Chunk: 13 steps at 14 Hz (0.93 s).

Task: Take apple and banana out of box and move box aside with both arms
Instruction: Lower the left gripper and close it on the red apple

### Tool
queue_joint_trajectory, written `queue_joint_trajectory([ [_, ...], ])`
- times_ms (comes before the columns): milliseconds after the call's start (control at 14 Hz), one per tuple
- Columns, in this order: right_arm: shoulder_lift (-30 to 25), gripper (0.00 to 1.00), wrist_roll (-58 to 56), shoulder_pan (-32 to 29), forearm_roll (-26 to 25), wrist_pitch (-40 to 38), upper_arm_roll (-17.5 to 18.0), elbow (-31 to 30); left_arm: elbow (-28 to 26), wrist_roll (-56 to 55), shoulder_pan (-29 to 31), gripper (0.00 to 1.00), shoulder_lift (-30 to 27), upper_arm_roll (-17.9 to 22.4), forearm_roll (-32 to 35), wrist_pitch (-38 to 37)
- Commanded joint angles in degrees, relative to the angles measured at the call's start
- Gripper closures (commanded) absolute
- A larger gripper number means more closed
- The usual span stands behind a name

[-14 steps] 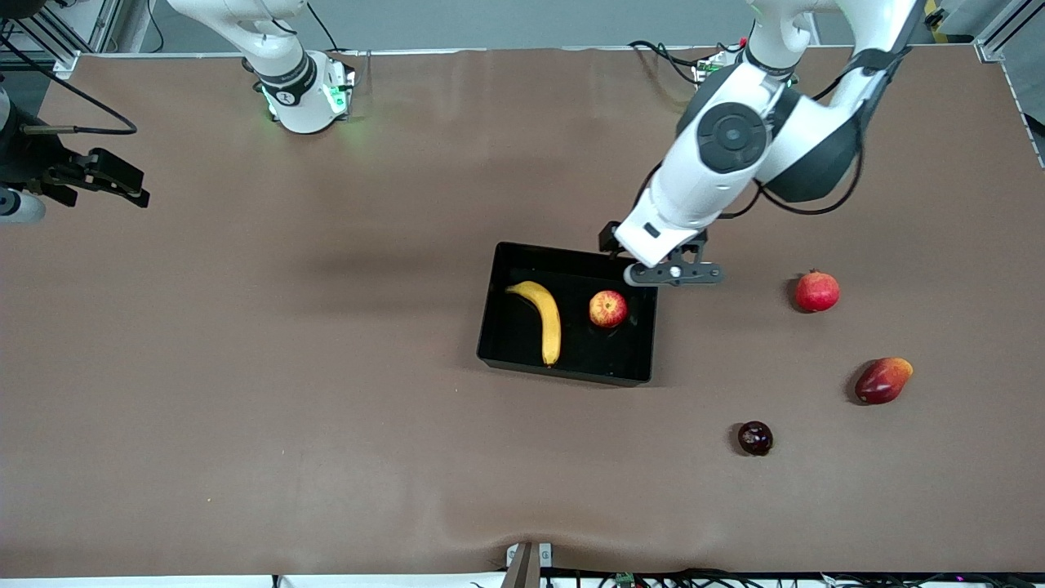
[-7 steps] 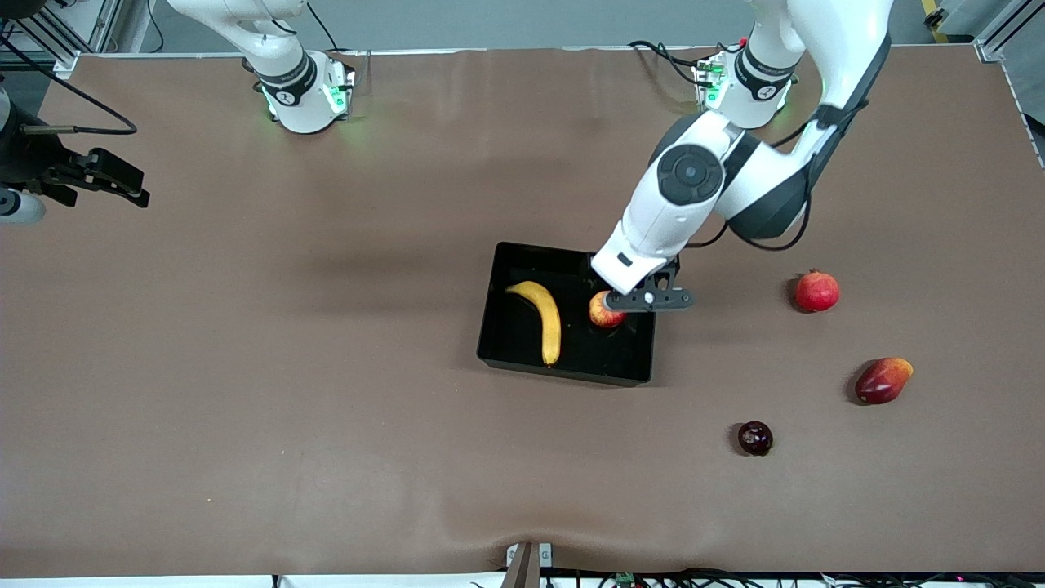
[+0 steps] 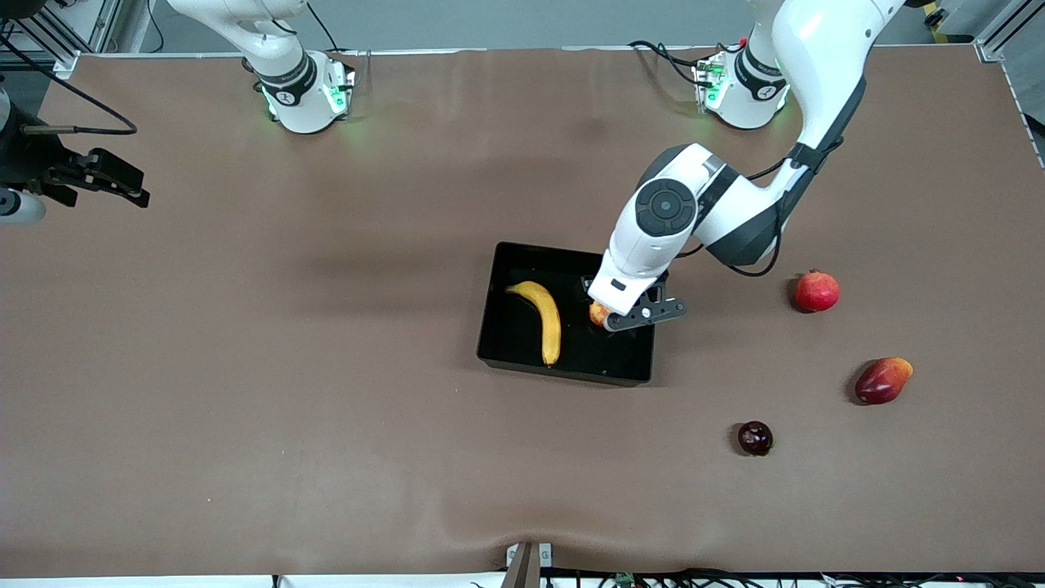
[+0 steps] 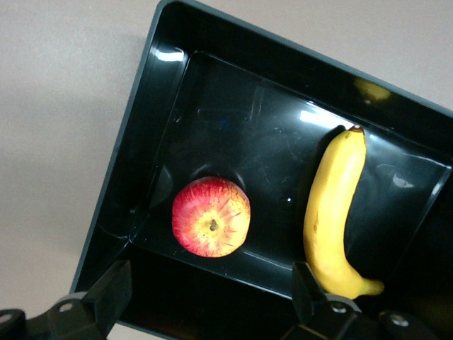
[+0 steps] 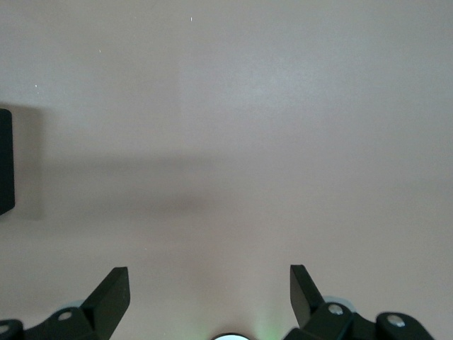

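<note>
My left gripper takes hold of the apple by its rounded red sides next, to take it out of the black box (image 3: 563, 373).
The black box (image 3: 563, 373) lies mid-table with the yellow banana (image 3: 547, 320) and the red, yellow-streaked apple (image 3: 598, 312) inside it. My left gripper (image 3: 629, 314) hangs open over the apple's end of the box and hides most of the apple from the front camera. In the left wrist view the apple (image 4: 211, 216) sits just ahead of the open left gripper (image 4: 211, 287), the banana (image 4: 329, 212) lies beside it, and the box wall (image 4: 127, 177) runs under the fingers. My right gripper (image 3: 122, 181) waits open, away from the box at the right arm's end of the table, over bare table (image 5: 209, 283).
Three loose fruits lie toward the left arm's end of the table: a red pomegranate (image 3: 817, 291), a red-and-yellow fruit (image 3: 883, 380) nearer the front camera, and a dark plum (image 3: 755, 438) nearest the camera. Cables run along the table's edge by the bases.
The left arm has swung in and come down from the box's corner to over the apple, which it now mostly hides. The right arm and all the fruits have stayed put.
</note>
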Motion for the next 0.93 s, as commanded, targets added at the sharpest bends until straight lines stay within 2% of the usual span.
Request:
queue_joint_trajectory([
  [0,0.6,0.00,0.0,0.0,-1.0,-0.4,0.2,1.0,1.4,-4.4,-0.5,0.00,1.7,-0.1,2.8,0.0],
  [859,0.6,0.00,0.0,0.0,-1.0,-0.4,0.2,1.0,3.1,-13.6,-1.7,0.00,6.3,0.2,8.3,0.0],
])
